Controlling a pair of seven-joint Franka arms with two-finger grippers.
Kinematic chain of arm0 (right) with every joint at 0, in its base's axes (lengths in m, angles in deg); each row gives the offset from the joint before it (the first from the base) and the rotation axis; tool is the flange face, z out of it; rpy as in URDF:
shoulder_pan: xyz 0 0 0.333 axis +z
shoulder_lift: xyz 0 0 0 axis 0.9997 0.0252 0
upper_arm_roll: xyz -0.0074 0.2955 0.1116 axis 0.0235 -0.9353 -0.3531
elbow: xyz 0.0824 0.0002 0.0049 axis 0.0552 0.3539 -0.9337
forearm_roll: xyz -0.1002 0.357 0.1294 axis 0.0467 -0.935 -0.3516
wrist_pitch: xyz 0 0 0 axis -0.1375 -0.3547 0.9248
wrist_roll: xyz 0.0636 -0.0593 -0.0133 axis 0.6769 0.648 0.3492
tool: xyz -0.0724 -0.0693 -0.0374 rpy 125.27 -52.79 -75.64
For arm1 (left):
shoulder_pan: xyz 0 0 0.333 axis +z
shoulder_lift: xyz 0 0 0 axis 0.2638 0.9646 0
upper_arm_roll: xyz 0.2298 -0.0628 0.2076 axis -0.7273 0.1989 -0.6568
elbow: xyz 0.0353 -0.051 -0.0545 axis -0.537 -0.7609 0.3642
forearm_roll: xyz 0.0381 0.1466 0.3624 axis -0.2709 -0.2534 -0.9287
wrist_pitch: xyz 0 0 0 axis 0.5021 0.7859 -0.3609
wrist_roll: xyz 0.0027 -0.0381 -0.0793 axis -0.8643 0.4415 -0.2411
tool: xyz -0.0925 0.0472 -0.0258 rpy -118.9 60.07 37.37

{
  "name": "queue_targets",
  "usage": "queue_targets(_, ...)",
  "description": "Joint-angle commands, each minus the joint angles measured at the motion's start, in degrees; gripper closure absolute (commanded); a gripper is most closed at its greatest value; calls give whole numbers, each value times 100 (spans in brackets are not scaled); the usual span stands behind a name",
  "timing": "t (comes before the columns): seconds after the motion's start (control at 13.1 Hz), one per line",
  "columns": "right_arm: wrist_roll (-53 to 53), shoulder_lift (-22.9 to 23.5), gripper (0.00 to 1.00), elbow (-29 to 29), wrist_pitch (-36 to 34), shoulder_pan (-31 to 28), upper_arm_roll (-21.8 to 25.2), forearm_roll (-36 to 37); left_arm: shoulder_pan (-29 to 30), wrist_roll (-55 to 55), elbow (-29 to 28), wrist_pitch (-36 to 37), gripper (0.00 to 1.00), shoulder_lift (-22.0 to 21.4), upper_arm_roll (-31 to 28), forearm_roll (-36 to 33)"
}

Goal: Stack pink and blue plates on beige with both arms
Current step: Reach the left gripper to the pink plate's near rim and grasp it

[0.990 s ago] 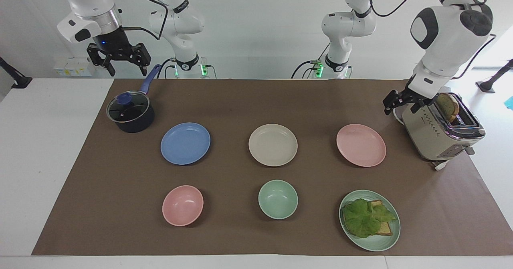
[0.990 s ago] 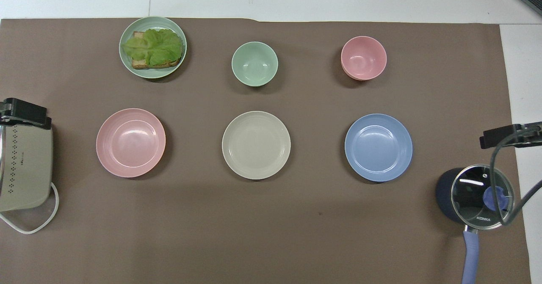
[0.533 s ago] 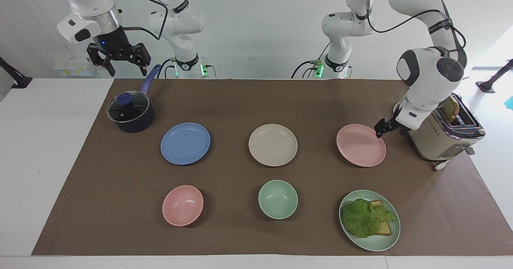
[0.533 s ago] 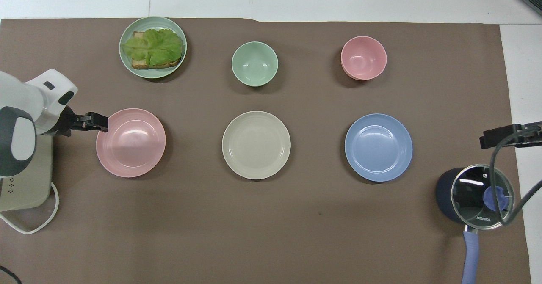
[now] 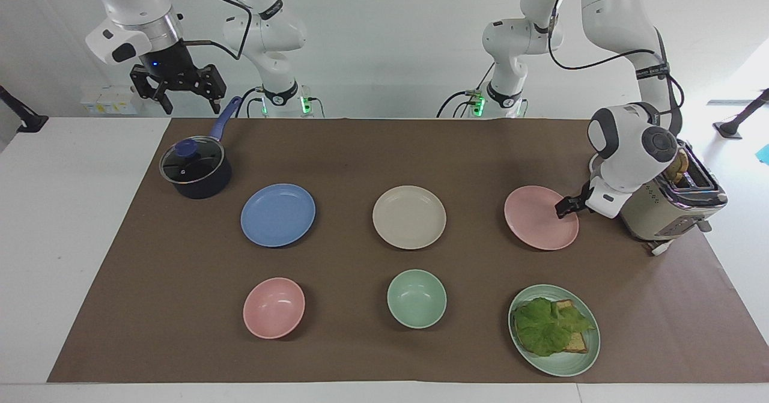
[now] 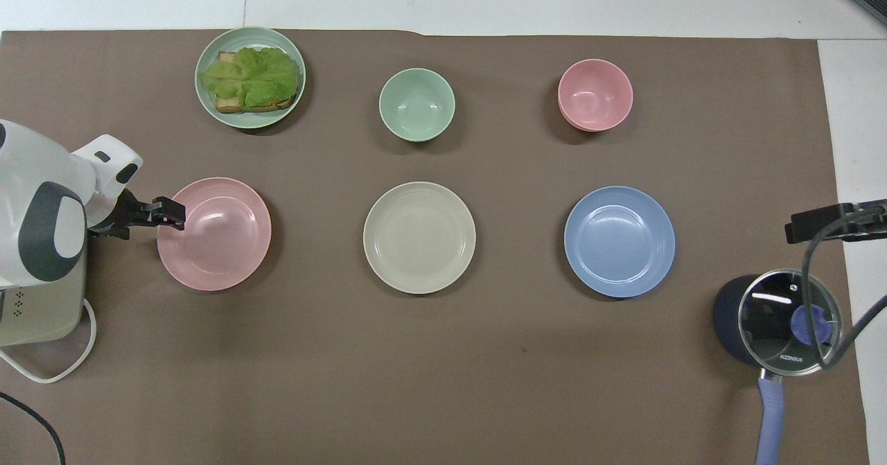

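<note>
The pink plate needs to be stacked on the beige plate (image 6: 419,237), so my left gripper should grab the pink plate by its rim (image 6: 163,242) next.
Three plates lie in a row on the brown mat. The beige plate (image 5: 409,217) (image 6: 419,237) is in the middle. The blue plate (image 5: 277,215) (image 6: 619,241) lies toward the right arm's end and the pink plate (image 5: 537,220) (image 6: 222,240) toward the left arm's end. My left gripper (image 5: 565,206) (image 6: 170,213) is low at the pink plate's rim on the toaster side, open, pointing in over the rim. High beside the pot, my right gripper (image 5: 187,99) (image 6: 831,222) waits open with nothing in it.
A beige toaster (image 5: 661,211) (image 6: 41,292) stands close beside the left arm. A lidded dark pot (image 5: 195,169) (image 6: 776,319) sits under the right gripper. Farther from the robots are a pink bowl (image 5: 274,307), a green bowl (image 5: 417,299) and a green plate (image 5: 565,368) with lettuce and bread.
The left arm has swung down from beside the toaster, and its gripper now reaches the pink plate's rim. The right arm and all the dishes have not moved.
</note>
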Motion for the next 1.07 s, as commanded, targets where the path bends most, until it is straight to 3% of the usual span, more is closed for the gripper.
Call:
queue_targets(0.0,178,-41,0,50,38,-58,-14,25,-21,-120,-289,-132,51,-190,-13,52)
queue_targets(0.15,178,-41,0,50,38,-58,-14,25,-39,-164,-281,-141,83,-190,-5,52)
queue_targets(0.3,178,-41,0,50,47,-58,-14,25,14,-77,-211,85,100,-190,-4,44)
queue_targets(0.46,178,-41,0,50,38,-58,-14,25,32,-67,34,437,100,-181,4,139)
queue_targets(0.76,178,-41,0,58,38,-58,-14,25,14,-93,1141,1834,100,-190,13,921)
queue_targets(0.99,178,-41,0,58,38,-58,-14,25,-56,-268,1345,2109,100,-277,48,1527)
